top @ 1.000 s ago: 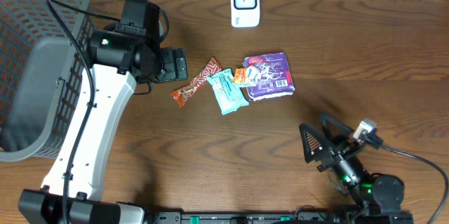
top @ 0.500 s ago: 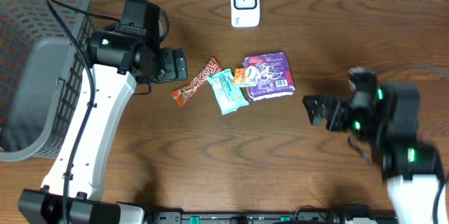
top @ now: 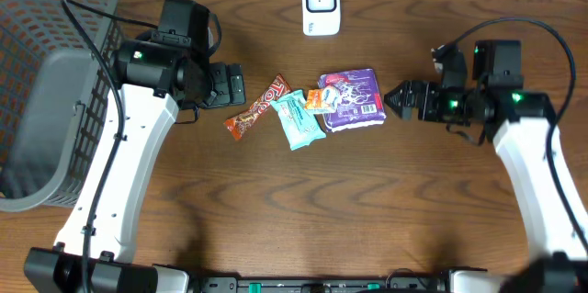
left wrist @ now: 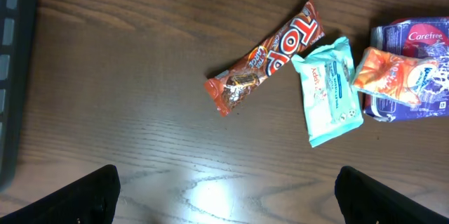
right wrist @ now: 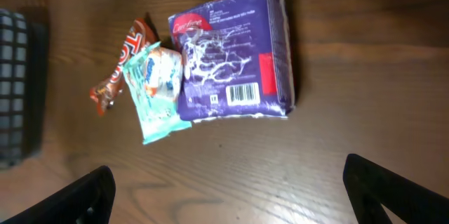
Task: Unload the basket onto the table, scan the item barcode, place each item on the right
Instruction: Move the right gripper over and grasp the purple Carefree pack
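Observation:
The right gripper grabs the purple pack [top: 351,100] by its edges next, to turn it over and lay it back on the table with its barcode side down.
Several wrapped items lie mid-table: an orange-brown candy bar [top: 257,107] [left wrist: 270,55] [right wrist: 118,69], a teal pack [top: 297,119] [left wrist: 328,90] [right wrist: 156,108], a small orange packet [top: 320,100] [left wrist: 389,76] [right wrist: 165,69] and a purple pack [top: 351,100] [left wrist: 421,55] [right wrist: 235,48] whose barcode [right wrist: 243,94] faces up. The white scanner [top: 321,4] stands at the back edge. My left gripper [top: 231,84] [left wrist: 226,185] is open and empty, left of the candy bar. My right gripper [top: 397,100] [right wrist: 228,182] is open and empty, just right of the purple pack.
A large grey mesh basket [top: 46,73] fills the left end of the table. A dark gridded thing [right wrist: 17,90] shows at the left edge of the right wrist view. Bare wood lies in front of the items.
My right arm has swung up from the front right of the table to just right of the purple pack. The left arm and the items have not moved.

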{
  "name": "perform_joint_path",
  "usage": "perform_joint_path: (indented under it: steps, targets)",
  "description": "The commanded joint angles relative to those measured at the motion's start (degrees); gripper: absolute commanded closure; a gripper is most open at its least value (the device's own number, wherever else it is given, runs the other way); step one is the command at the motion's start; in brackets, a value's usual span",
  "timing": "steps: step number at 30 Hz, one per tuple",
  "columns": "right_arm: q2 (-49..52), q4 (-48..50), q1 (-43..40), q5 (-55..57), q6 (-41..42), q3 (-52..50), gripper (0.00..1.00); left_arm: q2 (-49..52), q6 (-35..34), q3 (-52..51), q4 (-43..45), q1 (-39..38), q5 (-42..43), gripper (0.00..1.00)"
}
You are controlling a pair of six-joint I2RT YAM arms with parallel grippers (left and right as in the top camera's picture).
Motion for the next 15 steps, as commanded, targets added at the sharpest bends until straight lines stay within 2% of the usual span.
perform_joint_path:
  steps: [1, 7, 8, 10, 12, 15]
  targets:
    - [7.72, -1.55, -0.96, -8.24, -1.05, 5.9, 0.01, 0.13, -0.28, -0.33, -0.22, 0.24, -0.55, 0.02]
    - [21.97, -11.58, -0.94, -7.65, -6.32, 21.16, 0.01, 0.13, -0.28, -0.33, -0.2, 0.24, -0.52, 0.02]
    - [23.5, -11.26, -0.94, -7.5, -6.29, 22.75, 0.02, 0.13, -0.28, -0.33, -0.2, 0.24, -0.55, 0.02]
    - [25.7, -7.93, -0.92, -7.54, -6.08, 24.22, 0.14, 0.13, -0.28, -0.33, -0.22, 0.24, -0.52, 0.02]
    - [27.32, -4.04, -0.44, -7.02, -5.49, 24.22, 0.15, 0.13, -0.28, -0.33, -0.2, 0.24, -0.55, 0.02]
    - [29.55, -1.55, 0.68, -5.46, -5.51, 24.2, 0.11, 0.13, -0.28, -0.33, -0.2, 0.24, -0.55, 0.02]
